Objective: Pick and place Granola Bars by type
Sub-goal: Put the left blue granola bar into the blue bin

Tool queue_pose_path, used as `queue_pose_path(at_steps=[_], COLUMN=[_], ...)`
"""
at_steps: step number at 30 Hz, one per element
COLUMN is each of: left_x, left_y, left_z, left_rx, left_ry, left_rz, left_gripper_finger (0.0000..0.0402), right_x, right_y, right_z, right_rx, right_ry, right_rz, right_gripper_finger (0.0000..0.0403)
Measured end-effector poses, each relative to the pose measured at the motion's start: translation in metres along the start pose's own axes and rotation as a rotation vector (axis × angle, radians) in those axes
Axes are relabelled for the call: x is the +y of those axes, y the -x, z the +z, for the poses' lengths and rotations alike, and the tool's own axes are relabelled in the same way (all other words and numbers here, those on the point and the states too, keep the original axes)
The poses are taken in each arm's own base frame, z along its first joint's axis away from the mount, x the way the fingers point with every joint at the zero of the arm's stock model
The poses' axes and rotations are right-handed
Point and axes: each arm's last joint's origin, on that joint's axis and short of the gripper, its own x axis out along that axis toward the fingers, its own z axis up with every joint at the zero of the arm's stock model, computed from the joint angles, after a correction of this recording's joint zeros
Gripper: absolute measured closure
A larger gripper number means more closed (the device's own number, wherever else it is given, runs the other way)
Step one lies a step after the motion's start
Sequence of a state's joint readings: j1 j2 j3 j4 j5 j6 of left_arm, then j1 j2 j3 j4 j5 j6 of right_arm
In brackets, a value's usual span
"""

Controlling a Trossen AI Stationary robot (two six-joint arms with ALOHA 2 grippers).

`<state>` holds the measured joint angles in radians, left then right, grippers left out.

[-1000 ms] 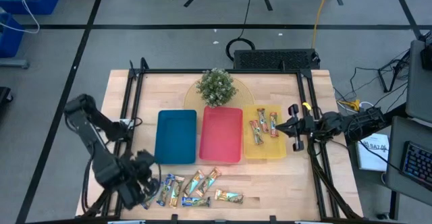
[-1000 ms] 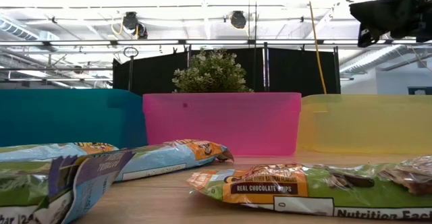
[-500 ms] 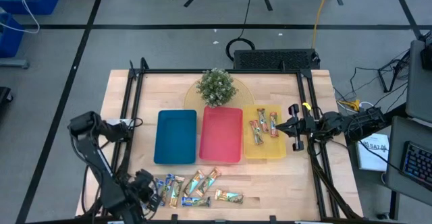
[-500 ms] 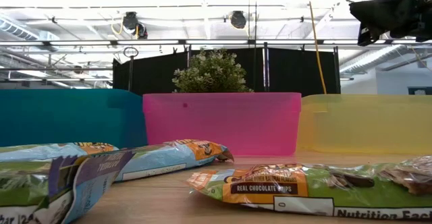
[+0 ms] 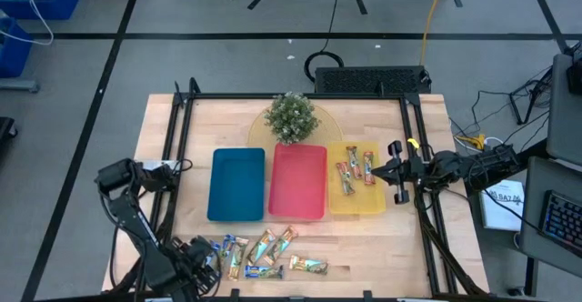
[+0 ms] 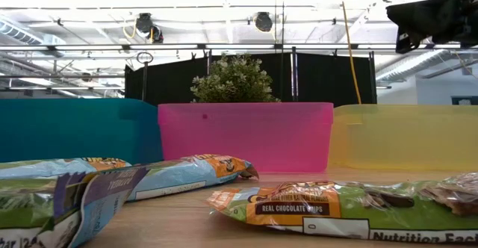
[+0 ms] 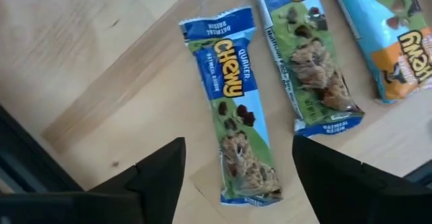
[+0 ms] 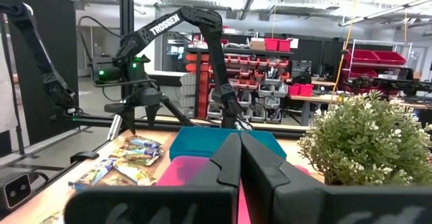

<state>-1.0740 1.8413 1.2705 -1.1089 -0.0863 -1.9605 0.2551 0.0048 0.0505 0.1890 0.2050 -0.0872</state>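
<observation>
Next, my left gripper grabs the Oatmeal Raisin bar (image 7: pixel 236 113) by its granola-picture end, below the CHEWY logo, to sort the bar.
Several wrapped Granola Bars (image 5: pixel 264 252) lie loose on the wood near the table's front edge; they fill the foreground of the low view (image 6: pixel 299 207). Three more bars (image 5: pixel 355 170) lie in the yellow tray (image 5: pixel 335 204). My left gripper (image 5: pixel 198 264) hangs over the left end of the loose bars, pointing down and open. Its fingers (image 7: pixel 158 177) stand on either side of a blue-accented bar (image 7: pixel 233 109) that lies flat on the table; I see no touch. My right gripper (image 5: pixel 377 170) waits shut, held up beside the yellow tray's right edge (image 8: pixel 239 156).
A blue tray (image 5: pixel 236 184) and a pink tray (image 5: pixel 297 182) lie side by side left of the yellow one, with a small potted plant (image 5: pixel 291 115) behind them. Black frame rails (image 5: pixel 177 156) run along the table's left and right sides.
My left gripper has come down toward the table and toward its near edge, ending over the left end of the loose bars. The bars have not moved.
</observation>
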Motion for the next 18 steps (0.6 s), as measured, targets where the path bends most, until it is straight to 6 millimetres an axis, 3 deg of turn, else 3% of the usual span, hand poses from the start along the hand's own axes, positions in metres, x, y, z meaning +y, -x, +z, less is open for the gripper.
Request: queue_pose_path(at_steps=[11, 18], left_x=[0.006, 0.011], left_y=[-0.033, -0.050], left_z=[-0.003, -0.002], left_rx=[0.096, 0.117], left_ry=[-0.025, -0.015], left_rz=[-0.026, -0.063], left_gripper_finger=[0.0131, 0.0159], right_x=[0.000, 0.000], right_y=[0.000, 0.000], right_z=[-0.003, -0.004], right_rx=[0.032, 0.043], right_ry=[-0.016, -0.012], right_rz=[0.003, 0.004], right_gripper_finger=[0.0403, 0.0403])
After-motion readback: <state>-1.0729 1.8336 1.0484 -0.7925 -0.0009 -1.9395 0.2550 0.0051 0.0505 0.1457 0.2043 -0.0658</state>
